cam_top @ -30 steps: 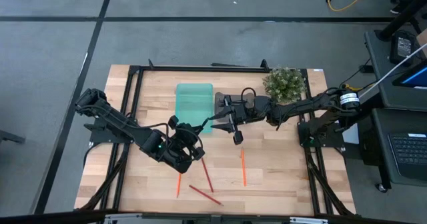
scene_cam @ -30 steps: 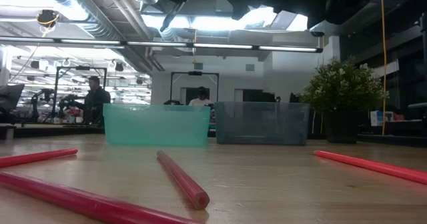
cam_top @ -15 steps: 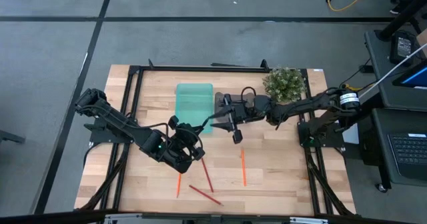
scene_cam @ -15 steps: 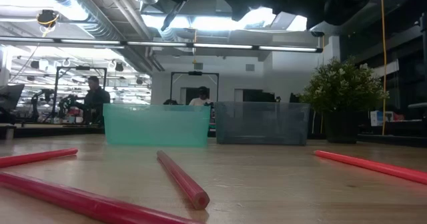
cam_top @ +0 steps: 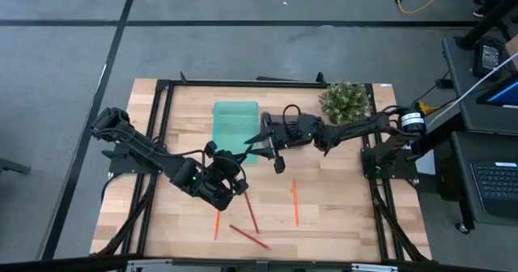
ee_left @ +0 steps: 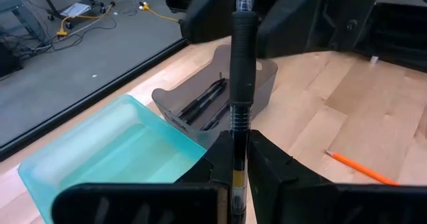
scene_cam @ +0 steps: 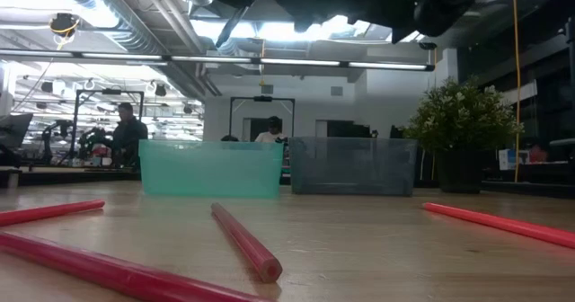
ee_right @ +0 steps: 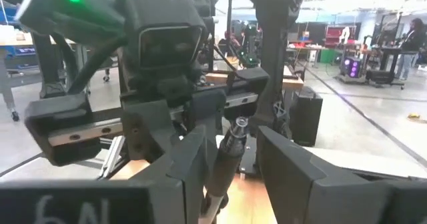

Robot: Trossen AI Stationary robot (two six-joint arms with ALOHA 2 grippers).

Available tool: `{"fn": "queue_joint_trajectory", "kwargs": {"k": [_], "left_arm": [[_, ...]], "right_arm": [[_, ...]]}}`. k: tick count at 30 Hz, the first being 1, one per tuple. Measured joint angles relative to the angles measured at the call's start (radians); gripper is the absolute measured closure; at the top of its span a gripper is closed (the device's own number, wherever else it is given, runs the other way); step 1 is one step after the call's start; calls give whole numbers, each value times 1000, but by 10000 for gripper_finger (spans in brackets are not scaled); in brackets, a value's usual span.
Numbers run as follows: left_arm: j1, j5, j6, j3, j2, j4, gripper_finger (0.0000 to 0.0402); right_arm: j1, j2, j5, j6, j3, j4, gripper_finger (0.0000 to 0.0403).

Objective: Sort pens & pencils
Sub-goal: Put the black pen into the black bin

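Note:
My right gripper will close and catch the pen's loose end [ee_right: 230, 147] between its fingers.
My left gripper [cam_top: 230, 175] hangs over the table's middle, shut on a black pen [ee_left: 241, 71] that points toward the grey bin. My right gripper [cam_top: 265, 140] is open. Its fingers [ee_right: 193, 159] stand on either side of the pen's free end [ee_right: 238, 125]; I cannot tell whether they touch it. More black pens [ee_left: 205, 99] lie in the grey bin [ee_left: 263, 74]. The teal bin [cam_top: 235, 125] stands beside it. Two orange pencils [cam_top: 295, 203] [cam_top: 217, 222] and two red pencils [cam_top: 251, 214] [cam_top: 248, 236] lie flat on the table. My left gripper pinches the black pen around its middle [ee_left: 237, 159] between the two fingers [ee_left: 267, 163]. The pen stands across the fingers and sticks out above and below them. It is lifted clear of the table, slanting up toward the table's far right side.
A potted plant [cam_top: 346, 102] stands at the table's far right, behind the right arm. The red pencils [scene_cam: 244, 240] lie near the low camera. People show in the room beyond the table [scene_cam: 128, 133]. Bare wood lies at the near right [cam_top: 340, 215].
My right gripper has moved toward the table's left, closer to the left gripper, so its open fingers now stand around the pen's free end. The left gripper and the pencils have kept still.

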Motion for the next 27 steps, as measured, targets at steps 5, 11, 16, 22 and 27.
{"fn": "queue_joint_trajectory", "kwargs": {"k": [5,11,16,22,27], "left_arm": [[0,1,0,-4,0,4,381],[0,1,0,-4,0,5,381],[0,1,0,-4,0,5,381],[0,-2,4,-4,0,3,381],[0,-1,7,-4,0,2,381]], "right_arm": [[3,5,0,0,7,-13,268],[3,6,0,0,7,-32,271],[3,6,0,0,7,-47,298],[3,6,-4,-1,7,-51,340],[3,6,-19,0,7,-53,354]]}}
